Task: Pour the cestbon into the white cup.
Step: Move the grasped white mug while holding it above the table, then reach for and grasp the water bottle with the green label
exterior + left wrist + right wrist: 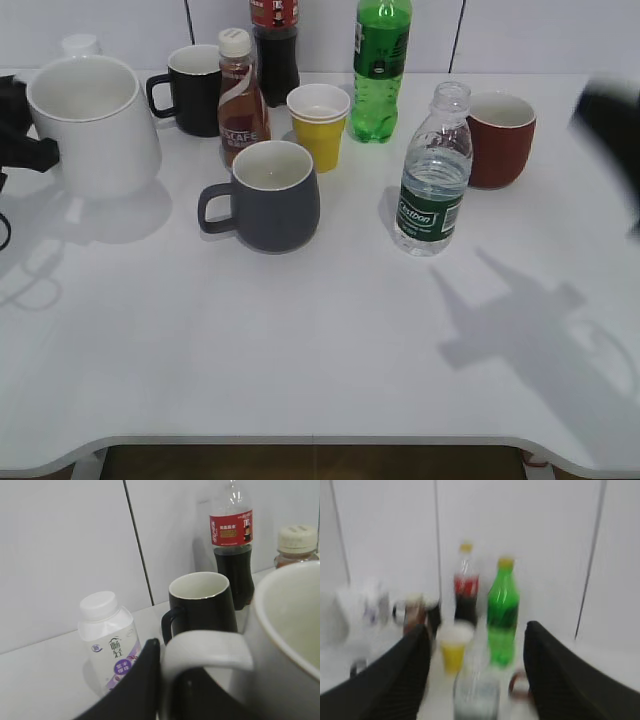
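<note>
The cestbon's shoulder slopes in toward its opening, so my right gripper should next grab the straight sides at the green label to pour the cestbon.
The cestbon stands upright and uncapped right of the table's middle; it shows blurred, low and between the fingers, in the right wrist view. The white cup is at the far left, and its shadow lies apart below it. My left gripper is shut on the cup's handle, with one black finger beside it. My right gripper is open and empty; it is a dark blur at the right edge of the exterior view, apart from the bottle.
A dark grey mug, a brown Nescafe bottle, a black mug, a yellow paper cup, a green soda bottle, a cola bottle and a red-brown mug crowd the back. A white yogurt bottle stands behind the cup.
</note>
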`<state>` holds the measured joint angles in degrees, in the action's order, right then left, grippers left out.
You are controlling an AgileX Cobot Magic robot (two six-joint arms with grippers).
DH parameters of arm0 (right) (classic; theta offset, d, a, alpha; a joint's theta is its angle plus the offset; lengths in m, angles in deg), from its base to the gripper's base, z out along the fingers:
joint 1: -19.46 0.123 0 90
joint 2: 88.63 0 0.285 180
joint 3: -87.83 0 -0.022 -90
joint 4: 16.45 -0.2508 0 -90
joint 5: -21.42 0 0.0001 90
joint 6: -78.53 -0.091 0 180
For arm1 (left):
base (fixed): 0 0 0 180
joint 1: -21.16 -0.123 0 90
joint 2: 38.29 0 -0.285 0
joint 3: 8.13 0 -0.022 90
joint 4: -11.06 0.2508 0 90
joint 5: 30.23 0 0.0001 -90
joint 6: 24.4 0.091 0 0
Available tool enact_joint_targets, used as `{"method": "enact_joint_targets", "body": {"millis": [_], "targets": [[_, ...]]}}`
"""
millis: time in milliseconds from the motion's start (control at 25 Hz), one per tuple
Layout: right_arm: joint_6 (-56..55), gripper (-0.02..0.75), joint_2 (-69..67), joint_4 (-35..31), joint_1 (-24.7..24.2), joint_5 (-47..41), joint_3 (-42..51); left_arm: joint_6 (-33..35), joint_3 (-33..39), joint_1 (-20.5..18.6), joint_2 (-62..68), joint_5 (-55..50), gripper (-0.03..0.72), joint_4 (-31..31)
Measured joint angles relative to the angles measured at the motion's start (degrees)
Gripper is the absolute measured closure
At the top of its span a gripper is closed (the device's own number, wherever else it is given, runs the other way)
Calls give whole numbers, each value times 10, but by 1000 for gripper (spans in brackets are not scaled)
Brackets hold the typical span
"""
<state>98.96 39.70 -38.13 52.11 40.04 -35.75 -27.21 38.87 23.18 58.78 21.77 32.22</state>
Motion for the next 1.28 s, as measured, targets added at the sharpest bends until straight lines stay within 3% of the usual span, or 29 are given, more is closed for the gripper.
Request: {"method": "enact_joint_targets", "body": {"millis": [120,320,480,720,840,960,1080,1280], "targets": [[-20,252,-97,1,1,29,44,0,0,0,0,0,657,1],[-50,103,-242,10,1,170,50,0,0,0,0,0,657,20],[-105,85,-360,20,1,261,37,0,0,0,0,0,657,41],[-172,89,-539,47,1,312,-48,0,0,13,-14,-22,657,43],[-176,134,-613,41,1,315,-118,0,0,45,-34,-75,657,43],[-175,286,-647,26,1,294,-174,0,0,93,-52,-129,657,44],[-161,286,-635,58,1,250,-183,0,1,145,-70,-149,657,43],[-29,286,-541,159,1,137,-187,0,1,229,-90,-168,657,-3]]}}
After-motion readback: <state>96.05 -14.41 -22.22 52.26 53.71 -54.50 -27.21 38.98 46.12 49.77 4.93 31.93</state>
